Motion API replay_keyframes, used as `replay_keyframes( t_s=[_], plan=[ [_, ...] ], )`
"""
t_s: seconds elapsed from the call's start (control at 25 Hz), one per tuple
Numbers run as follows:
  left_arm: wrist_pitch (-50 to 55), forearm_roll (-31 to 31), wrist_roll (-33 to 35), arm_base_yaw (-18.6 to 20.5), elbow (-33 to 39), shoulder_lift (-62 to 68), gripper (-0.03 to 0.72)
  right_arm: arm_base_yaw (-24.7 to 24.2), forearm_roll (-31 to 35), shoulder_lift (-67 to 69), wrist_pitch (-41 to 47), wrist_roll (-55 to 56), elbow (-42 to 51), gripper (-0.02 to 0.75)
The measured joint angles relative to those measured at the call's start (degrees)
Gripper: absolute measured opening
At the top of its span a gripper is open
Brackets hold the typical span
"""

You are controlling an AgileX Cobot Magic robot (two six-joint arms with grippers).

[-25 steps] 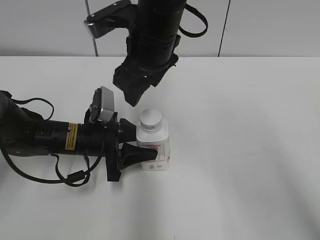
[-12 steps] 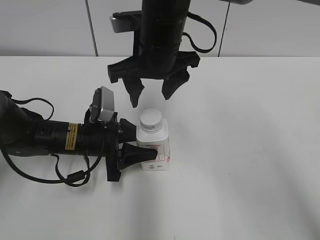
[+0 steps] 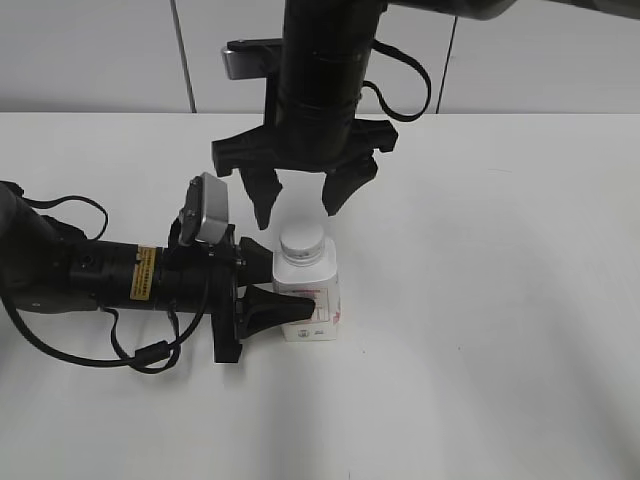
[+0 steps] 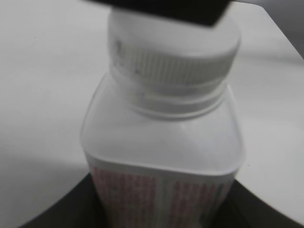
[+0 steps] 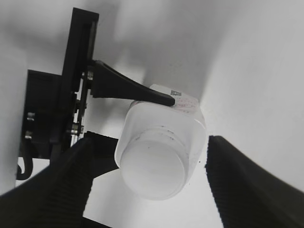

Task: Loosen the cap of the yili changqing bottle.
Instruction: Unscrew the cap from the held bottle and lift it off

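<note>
I will loosen the cap next, so my right gripper will grab the white cap of the yili changqing bottle [image 3: 309, 293] by its ribbed side [image 3: 302, 246].
The yili changqing bottle [image 3: 309, 293] stands upright on the white table, white with pink-red label text. Its white ribbed cap [image 3: 302, 240] sits on the neck. My left gripper [image 3: 290, 308] lies along the table from the left and is shut on the bottle's body; the bottle fills the left wrist view [image 4: 164, 152], with the cap [image 4: 173, 54] above. My right gripper [image 3: 298, 205] hangs open just above the cap, a finger on each side. In the right wrist view the cap [image 5: 154, 168] lies between the open fingers [image 5: 149, 190], apart from both.
The white table [image 3: 500, 300] spreads to the right and front. A grey panelled wall [image 3: 100, 50] stands behind its far edge. The left arm's body and cables [image 3: 80, 280] lie on the table at the left.
My right gripper has rotated, opened wide and come down from up-left to straddle the space just above the cap. The left gripper and bottle have not moved.
</note>
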Motion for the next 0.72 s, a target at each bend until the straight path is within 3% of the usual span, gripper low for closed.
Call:
replay_keyframes(
  t_s=[0.52,0.6,0.72],
  plan=[
    [0.00,0.00,0.00,0.00,0.00,0.00,0.345,0.00,0.33,0.07,0.06,1.05,3.32,0.566],
    [0.00,0.00,0.00,0.00,0.00,0.00,0.345,0.00,0.28,0.07,0.06,1.10,3.32,0.524],
    [0.00,-0.06,0.00,0.00,0.00,0.00,0.344,0.00,0.54,0.07,-0.04,1.27,3.32,0.381]
  ],
)
